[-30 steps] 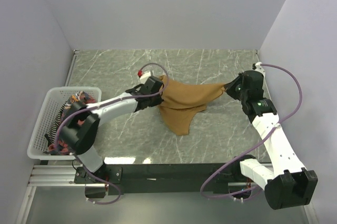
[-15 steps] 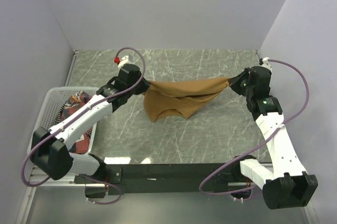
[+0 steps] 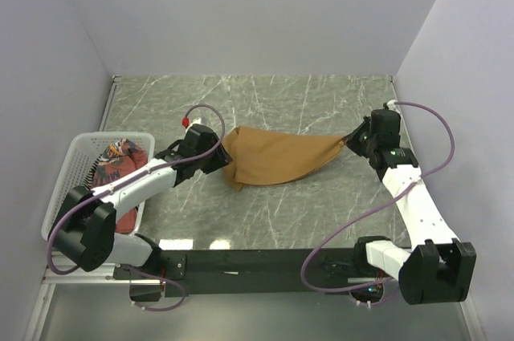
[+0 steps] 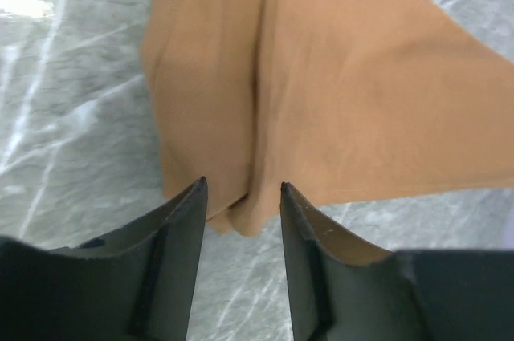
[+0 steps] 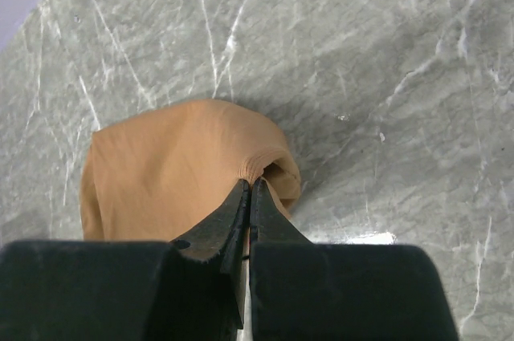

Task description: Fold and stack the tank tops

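Observation:
My left gripper should next pinch the tan tank top's edge (image 3: 237, 184) (image 4: 245, 214) at its end opposite my right gripper. Then I can spread the tank top to fold it.
The tan-brown tank top (image 3: 277, 156) lies spread in a band across the middle of the table. My right gripper (image 3: 347, 142) is shut on its right end, with a bunched fold of the tan tank top (image 5: 177, 172) pinched at the tips of the right gripper (image 5: 250, 184). My left gripper (image 3: 218, 158) stands open at the cloth's left end. In the left wrist view the tan tank top's (image 4: 321, 100) rounded edge lies just past the left gripper (image 4: 241, 188), touching neither finger. More tank tops sit bunched in the basket, rust-red cloth (image 3: 127, 217) showing.
A white mesh basket (image 3: 112, 135) stands at the table's left edge, partly under my left arm. Grey marble tabletop (image 3: 321, 100) runs behind and in front of the cloth. Walls close in the left, back and right sides.
My left gripper has opened and let go of the tan top's left end. The cloth, stretched in the air before, has sunk onto the table. The right gripper came down a little.

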Available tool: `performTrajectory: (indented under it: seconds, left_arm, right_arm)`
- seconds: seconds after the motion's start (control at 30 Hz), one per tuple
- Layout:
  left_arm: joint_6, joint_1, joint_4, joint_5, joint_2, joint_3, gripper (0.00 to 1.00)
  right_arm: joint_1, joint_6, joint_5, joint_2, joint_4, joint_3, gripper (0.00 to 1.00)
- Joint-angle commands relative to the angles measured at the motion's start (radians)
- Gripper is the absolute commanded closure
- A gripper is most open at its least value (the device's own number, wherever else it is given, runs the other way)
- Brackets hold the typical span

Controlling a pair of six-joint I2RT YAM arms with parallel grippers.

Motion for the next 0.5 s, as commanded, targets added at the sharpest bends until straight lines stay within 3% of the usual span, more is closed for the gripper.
performTrajectory:
  seconds: [0.0,0.17,0.47]
  left_arm:
    - [0.007,-0.005,0.123,0.057,0.005,-0.013,0.58]
    - [-0.01,-0.071,0.143,0.067,0.058,-0.012,0.63]
    - [-0.039,-0.175,0.045,-0.126,0.124,0.025,0.63]
  right_arm:
    - [-0.026,-0.02,0.003,0.015,0.072,0.007,1.0]
    - [-0.03,-0.017,-0.005,0.032,0.089,-0.004,1.0]
    - [-0.03,-0.023,-0.009,0.023,0.099,-0.033,1.0]
